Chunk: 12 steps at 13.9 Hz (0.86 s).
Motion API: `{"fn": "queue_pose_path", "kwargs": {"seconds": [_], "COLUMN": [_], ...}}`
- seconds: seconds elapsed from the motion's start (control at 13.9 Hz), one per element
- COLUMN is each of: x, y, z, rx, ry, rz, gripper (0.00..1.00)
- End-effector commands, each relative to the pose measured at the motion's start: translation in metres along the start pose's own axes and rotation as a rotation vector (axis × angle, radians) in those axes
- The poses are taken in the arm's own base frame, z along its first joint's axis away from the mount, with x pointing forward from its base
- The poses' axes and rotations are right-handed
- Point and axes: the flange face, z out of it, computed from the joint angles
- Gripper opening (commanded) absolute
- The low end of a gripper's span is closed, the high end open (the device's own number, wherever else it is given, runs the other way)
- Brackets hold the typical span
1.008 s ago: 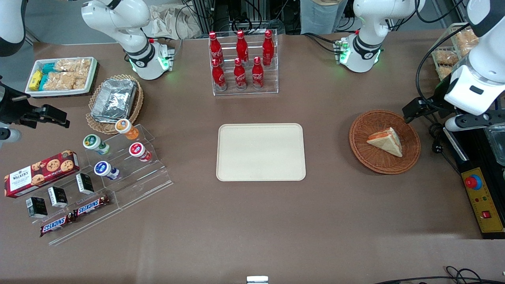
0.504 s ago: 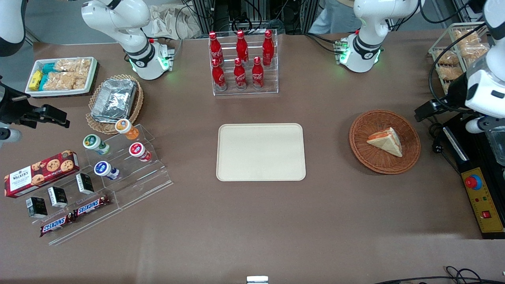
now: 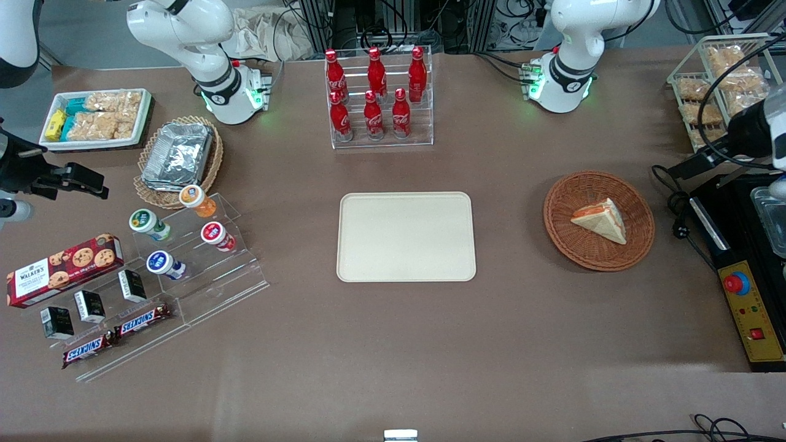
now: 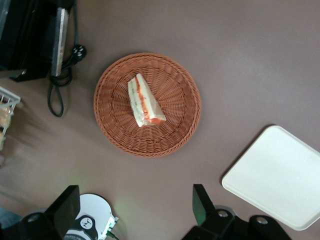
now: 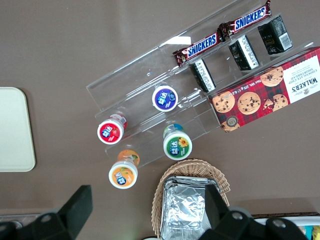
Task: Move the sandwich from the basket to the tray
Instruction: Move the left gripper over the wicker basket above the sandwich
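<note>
The left gripper grabs the sandwich [image 3: 600, 220] across its two flat bread sides next, since its edges are sloping.
The sandwich [image 3: 600, 220], a pale bread wedge with an orange-red edge, lies in the round reddish-brown basket [image 3: 574, 245]. In the left wrist view the sandwich [image 4: 143, 101] rests in the middle of the basket [image 4: 112, 135], well clear of my fingers. The cream tray [image 3: 406, 236] lies flat in the middle of the table, with a corner of the tray [image 4: 275, 180] in the wrist view. My left gripper [image 4: 134, 207] hangs high above the table beside the basket, open and holding nothing. In the front view the gripper [image 3: 691, 164] sits toward the working arm's end.
A rack of red cola bottles [image 3: 376, 95] stands farther from the camera than the tray. A control box with a red button [image 3: 749, 310] and cables [image 3: 678, 205] lie beside the basket. Snack stands, a tan basket with foil container [image 3: 178, 156] occupy the parked arm's end.
My left arm has drawn away from the basket toward the working arm's end of the table. Sandwich, basket and tray have not moved.
</note>
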Motion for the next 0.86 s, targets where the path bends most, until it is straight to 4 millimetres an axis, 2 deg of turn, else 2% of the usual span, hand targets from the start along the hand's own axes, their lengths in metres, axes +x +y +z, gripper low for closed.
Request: {"fn": "queue_pose_path", "kwargs": {"seconds": [0.0, 0.14, 0.29, 0.43, 0.58, 0.79], "x": [-0.026, -0.056, -0.070, -0.070, -0.070, -0.058], "y": [-0.031, -0.049, -0.057, -0.054, -0.053, -0.048], "z": [0.011, 0.035, 0.058, 0.067, 0.070, 0.081], "rx": [-0.032, -0.080, -0.097, -0.094, -0.088, -0.087], "ry": [0.026, 0.093, 0.109, 0.101, 0.096, 0.089], "rz": [-0.138, -0.227, -0.357, -0.445, -0.460, -0.529], "gripper": [1.00, 1.00, 1.00, 1.00, 1.00, 1.00]}}
